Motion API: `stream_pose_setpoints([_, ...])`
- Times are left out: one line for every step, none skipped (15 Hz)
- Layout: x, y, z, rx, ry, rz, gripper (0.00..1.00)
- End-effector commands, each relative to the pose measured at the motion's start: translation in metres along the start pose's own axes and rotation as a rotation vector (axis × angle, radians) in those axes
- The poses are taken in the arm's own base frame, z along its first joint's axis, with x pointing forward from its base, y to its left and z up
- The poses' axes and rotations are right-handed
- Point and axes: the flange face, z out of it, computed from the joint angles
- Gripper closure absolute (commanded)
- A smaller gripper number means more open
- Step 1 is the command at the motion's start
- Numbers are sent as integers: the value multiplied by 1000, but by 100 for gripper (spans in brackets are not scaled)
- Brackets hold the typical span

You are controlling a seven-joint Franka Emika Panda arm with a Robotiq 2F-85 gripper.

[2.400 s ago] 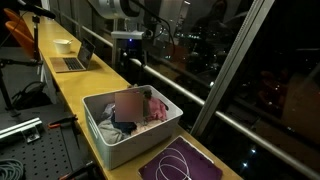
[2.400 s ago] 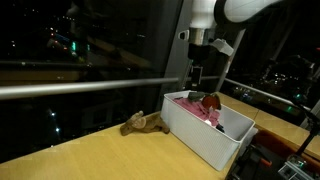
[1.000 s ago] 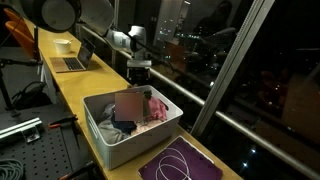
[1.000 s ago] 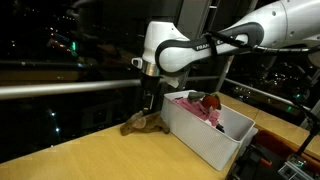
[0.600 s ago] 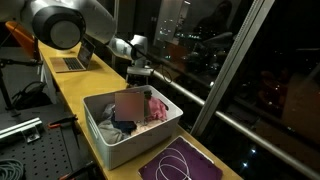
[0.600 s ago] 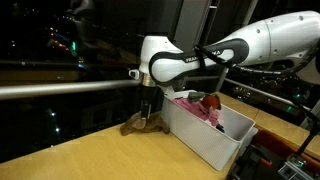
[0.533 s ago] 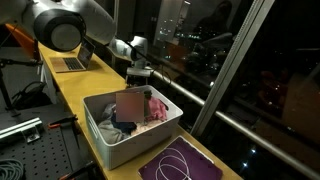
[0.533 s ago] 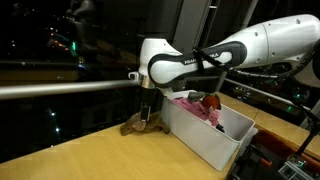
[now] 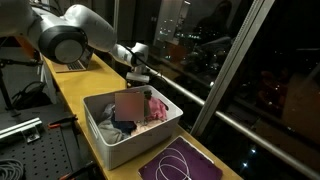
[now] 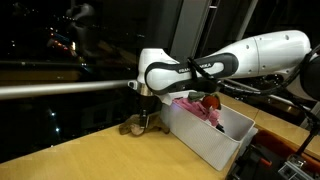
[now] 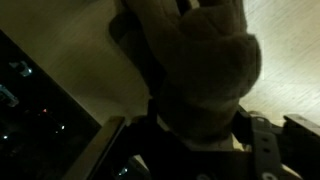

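I have my gripper's fingers wide apart around the brown plush toy, on both sides of its body (image 10: 145,124) (image 11: 200,116). The toy would stay on the yellow table if I lifted my gripper now.
A brown plush toy (image 10: 133,127) lies on the yellow table (image 10: 90,155) just beside the white bin (image 10: 200,142). My gripper (image 10: 146,112) has come straight down onto it. In the wrist view the toy (image 11: 200,60) fills the space between the two fingers of the gripper (image 11: 190,140), which stand wide apart on either side of it. In an exterior view the gripper (image 9: 138,77) sits low behind the bin (image 9: 100,142), and the toy is hidden there.
The bin holds pink and dark cloth items (image 9: 152,108). A laptop (image 9: 72,62) and a white bowl (image 9: 62,44) stand farther along the table. A purple mat with a white cable (image 9: 180,162) lies beside the bin. A window rail (image 10: 60,90) runs close behind.
The arm swung from above the bin over to the plush toy and lowered; over the last half second the gripper dropped a little farther around the toy.
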Motion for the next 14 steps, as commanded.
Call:
stream_pose_setpoints([5,1,-6,29,21,-9,62])
stream_pose_setpoints([5,1,-8,25,22,-7,69])
stream_pose_setpoints([5,1,-10,25,21,-5,77])
stream_pose_setpoints([5,1,-13,22,22,-3,83])
stream_pose_setpoints([6,1,-17,18,24,0,91])
stream_pose_setpoints([6,2,-26,7,25,6,97])
stream_pose_setpoints([6,2,-37,-5,28,15,100])
stream_pose_setpoints([6,3,-51,-19,35,24,96])
stream_pose_setpoints([6,3,-60,-28,42,32,98])
stream_pose_setpoints([4,4,-81,-47,57,50,97])
stream_pose_setpoints([3,6,-94,-59,68,63,96])
stream_pose_setpoints([2,5,-113,-80,79,86,96])
stream_pose_setpoints([-2,5,-130,-94,91,103,96])
stream_pose_setpoints([-7,5,-145,-111,104,129,96])
